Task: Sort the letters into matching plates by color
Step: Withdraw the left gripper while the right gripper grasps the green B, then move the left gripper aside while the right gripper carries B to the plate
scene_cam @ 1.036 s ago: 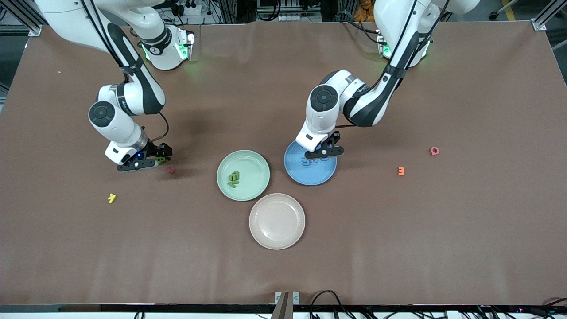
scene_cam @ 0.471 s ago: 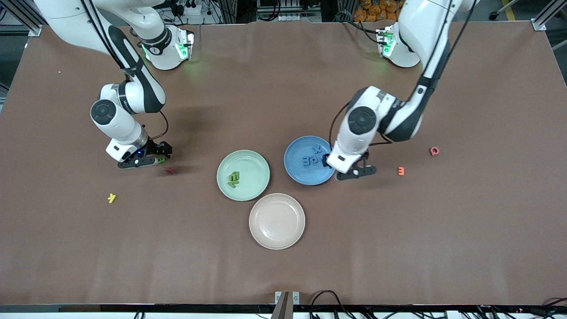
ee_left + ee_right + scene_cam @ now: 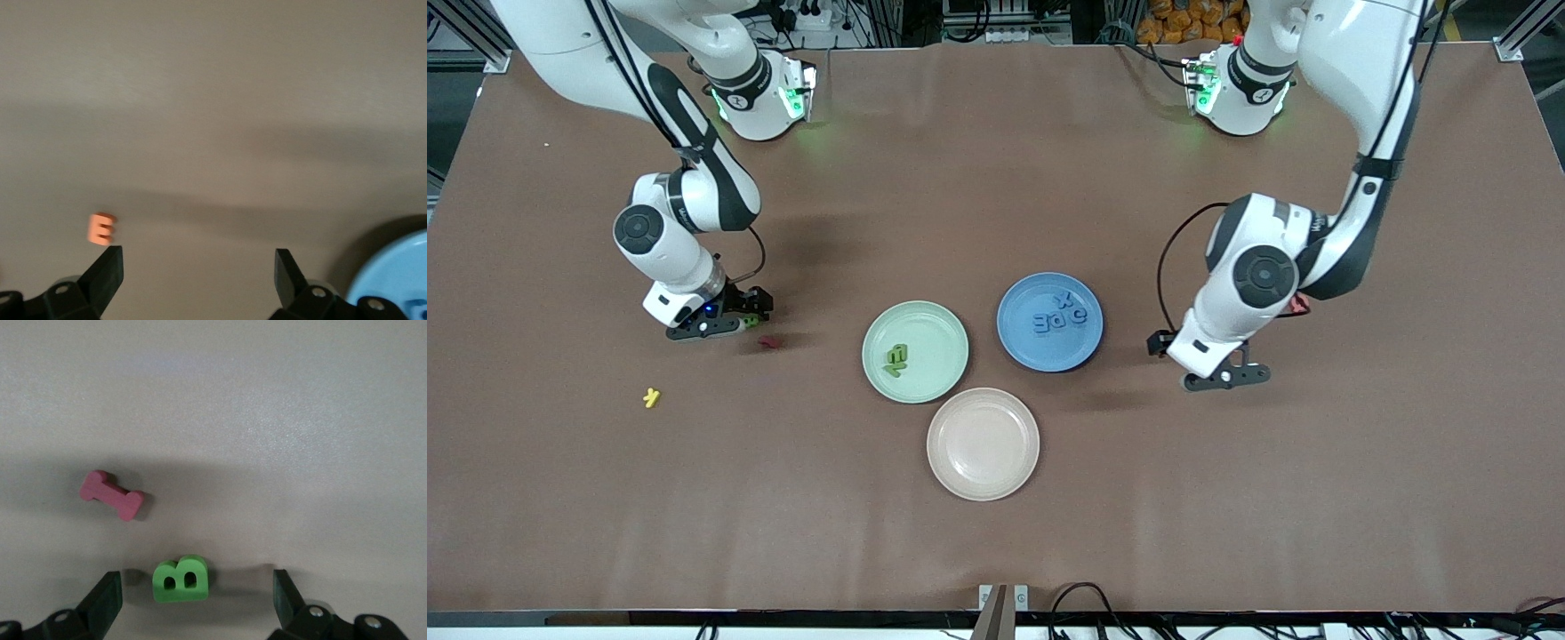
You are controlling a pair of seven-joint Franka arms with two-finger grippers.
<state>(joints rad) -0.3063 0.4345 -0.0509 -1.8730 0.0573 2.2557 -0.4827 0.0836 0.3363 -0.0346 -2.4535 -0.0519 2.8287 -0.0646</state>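
Observation:
My right gripper's fingers stand low at the table around the green letter B, and closing now would catch it, so it is time to close.
My right gripper is open, low over the table, with a green letter B lying between its fingers; the B also shows in the front view. A dark red letter lies just beside it, also seen in the right wrist view. My left gripper is open and empty over the table beside the blue plate. An orange E lies just off one of its fingers. The blue plate holds several blue letters. The mint green plate holds green letters. The beige-pink plate is empty.
A yellow letter lies toward the right arm's end, nearer the front camera than the right gripper. A pink-red letter peeks out from under the left arm. The blue plate's rim shows in the left wrist view.
My left gripper has left the blue plate and swung toward the left arm's end of the table, now covering the orange E in the front view. My right gripper has barely moved.

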